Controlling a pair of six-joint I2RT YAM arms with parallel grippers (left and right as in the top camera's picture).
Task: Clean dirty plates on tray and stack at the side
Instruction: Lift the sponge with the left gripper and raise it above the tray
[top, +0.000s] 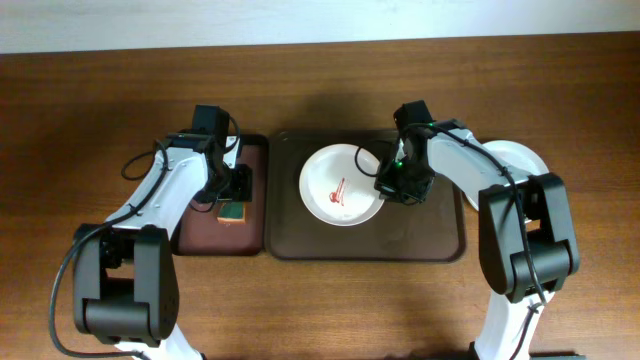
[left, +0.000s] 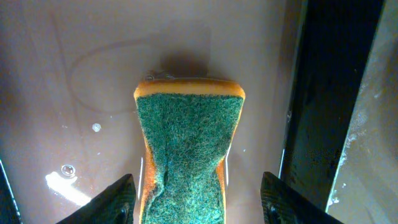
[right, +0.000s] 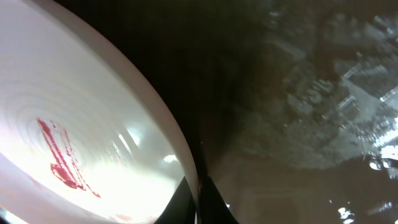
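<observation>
I need to pinch the sponge across its narrow middle (top: 232, 206) (left: 188, 178) next with my left gripper, green side facing me. The sponge's orange bottom then stays free to wipe the plate.
A white plate (top: 335, 185) with a red sauce smear (top: 339, 190) lies on the large dark brown tray (top: 420, 235). My right gripper (top: 385, 185) is shut on the plate's right rim. The right wrist view shows the fingers (right: 200, 202) pinching the rim, with the plate (right: 81, 124), its smear (right: 59, 155) and the tray (right: 298, 124) around them. My left gripper (top: 232, 190) is open over a green and orange sponge (top: 233, 211). In the left wrist view the fingers (left: 196, 202) straddle the sponge (left: 189, 149) without touching it.
The sponge lies on a smaller maroon tray (top: 205, 235), left of the brown tray; its wet surface (left: 74, 93) shows droplets. Another white plate (top: 520, 158) sits on the table right of the brown tray, partly hidden under my right arm.
</observation>
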